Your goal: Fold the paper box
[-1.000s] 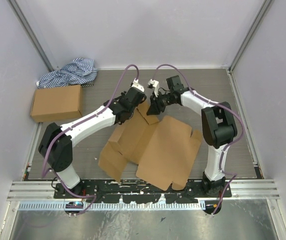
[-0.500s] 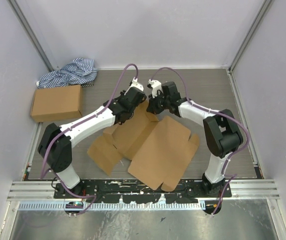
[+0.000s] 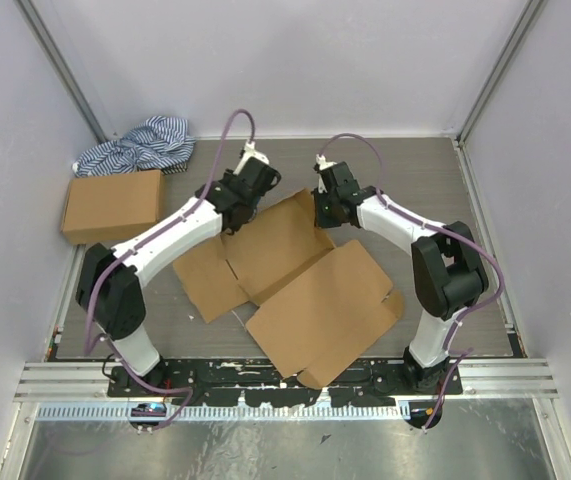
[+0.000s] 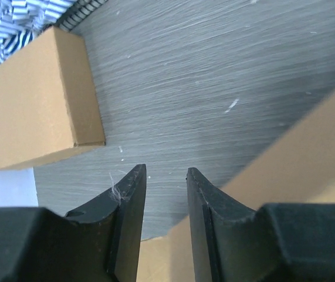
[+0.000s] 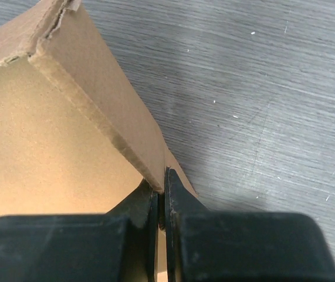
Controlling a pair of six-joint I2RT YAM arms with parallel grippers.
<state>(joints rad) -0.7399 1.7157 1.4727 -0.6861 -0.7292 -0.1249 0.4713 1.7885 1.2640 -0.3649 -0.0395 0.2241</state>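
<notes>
I should keep holding the sheet (image 5: 50, 129) with my right gripper and move it about 6 cm to the right and about 2 cm down, until it lies square, before I let go. It is crooked, so its raised flap edge would end up slanted, short of square, if I opened now.
The paper box (image 3: 295, 280) is a brown die-cut cardboard sheet lying mostly flat in the middle of the table. My right gripper (image 3: 323, 212) is at its far edge. In the right wrist view that gripper (image 5: 161, 176) is shut on a raised flap edge of the sheet (image 5: 50, 129). My left gripper (image 3: 229, 216) is by the sheet's far left corner. In the left wrist view it (image 4: 164, 171) is open, with the sheet (image 4: 314, 147) to its right and below, and nothing between the fingers.
A smaller ready-made brown box (image 3: 113, 205) sits at the left, also seen in the left wrist view (image 4: 38, 100). A striped cloth (image 3: 135, 148) lies behind it in the back left corner. Grey walls enclose the table on three sides.
The sheet has swung round. My left gripper has moved back and to the left. My right gripper has shifted slightly right, still holding the far edge.
</notes>
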